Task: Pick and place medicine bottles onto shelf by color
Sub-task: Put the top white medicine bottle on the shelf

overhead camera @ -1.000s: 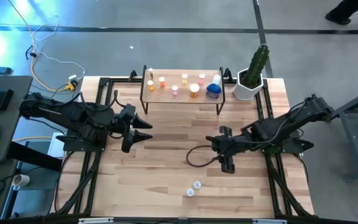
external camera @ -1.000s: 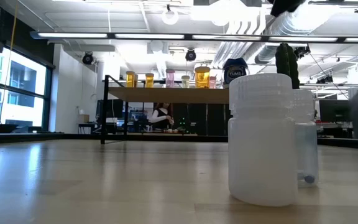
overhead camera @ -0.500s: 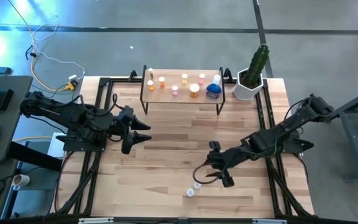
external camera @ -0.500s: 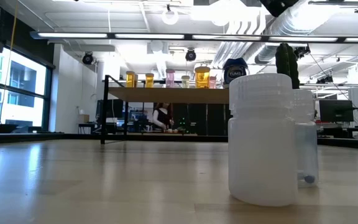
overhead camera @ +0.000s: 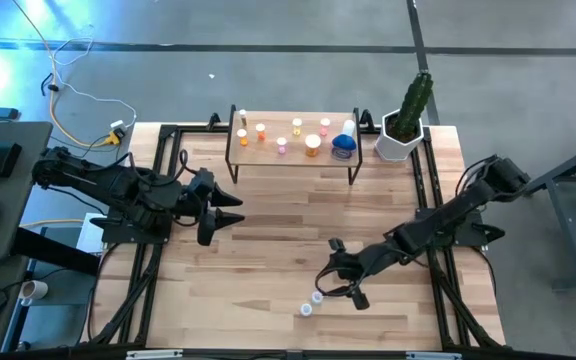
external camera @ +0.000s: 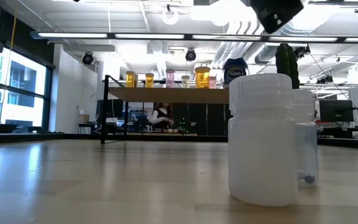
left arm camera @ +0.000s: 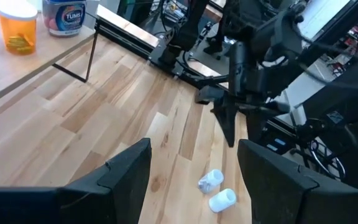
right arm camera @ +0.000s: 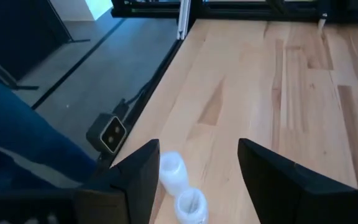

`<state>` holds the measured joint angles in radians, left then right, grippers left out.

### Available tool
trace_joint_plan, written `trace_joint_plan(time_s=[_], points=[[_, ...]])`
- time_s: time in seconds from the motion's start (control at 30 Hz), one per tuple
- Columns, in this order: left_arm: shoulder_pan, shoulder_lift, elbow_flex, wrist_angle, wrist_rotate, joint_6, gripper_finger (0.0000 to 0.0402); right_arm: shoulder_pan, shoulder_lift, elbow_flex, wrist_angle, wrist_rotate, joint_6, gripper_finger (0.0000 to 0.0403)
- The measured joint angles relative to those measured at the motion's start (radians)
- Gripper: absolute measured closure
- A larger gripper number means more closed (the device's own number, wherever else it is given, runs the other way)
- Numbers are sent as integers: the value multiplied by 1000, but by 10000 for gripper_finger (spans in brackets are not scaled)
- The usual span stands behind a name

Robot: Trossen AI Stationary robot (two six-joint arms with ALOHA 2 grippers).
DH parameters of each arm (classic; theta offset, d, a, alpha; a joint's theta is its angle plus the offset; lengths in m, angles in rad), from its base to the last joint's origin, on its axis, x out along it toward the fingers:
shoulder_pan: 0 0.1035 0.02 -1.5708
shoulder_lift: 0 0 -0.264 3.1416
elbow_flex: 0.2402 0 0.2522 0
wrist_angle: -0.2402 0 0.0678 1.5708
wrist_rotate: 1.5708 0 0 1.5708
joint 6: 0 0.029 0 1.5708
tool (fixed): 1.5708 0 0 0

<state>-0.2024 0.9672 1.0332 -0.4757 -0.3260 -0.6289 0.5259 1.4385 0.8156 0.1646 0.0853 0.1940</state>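
Note:
I will next grab the small white bottle by its cap (overhead camera: 317,297) with my right gripper, so that I can stand it on the shelf (overhead camera: 293,158).
Two small white bottles (overhead camera: 317,297) (overhead camera: 306,310) stand upright on the table near its front edge; in the low view they stand close up (external camera: 263,140) (external camera: 306,149). My right gripper (overhead camera: 336,275) hovers open just behind and above them, touching nothing; they show between its fingers in the right wrist view (right arm camera: 171,172) (right arm camera: 190,204). The shelf (overhead camera: 293,158) at the far middle carries several orange, pink and yellowish bottles and a blue jar (overhead camera: 343,145). My left gripper (overhead camera: 230,212) waits open at the table's left.
A white pot with a green cactus (overhead camera: 406,120) stands right of the shelf at the far right. Black frame rails (overhead camera: 158,250) (overhead camera: 438,280) run along both table sides. Bare wood lies between the shelf and the white bottles.
My right gripper has moved toward the table's near edge and a little left, down toward the two white bottles, and now enters the top of the low view. The bottles have not moved.

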Motion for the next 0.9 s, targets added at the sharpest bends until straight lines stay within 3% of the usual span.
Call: trace_joint_plan(time_s=[0.43,0.9], points=[[0,0,0,-7,0,3,174,5,197,0,109,-42,-12,194],[0,0,0,-41,0,3,174,5,308,0,156,-70,-11,194]])
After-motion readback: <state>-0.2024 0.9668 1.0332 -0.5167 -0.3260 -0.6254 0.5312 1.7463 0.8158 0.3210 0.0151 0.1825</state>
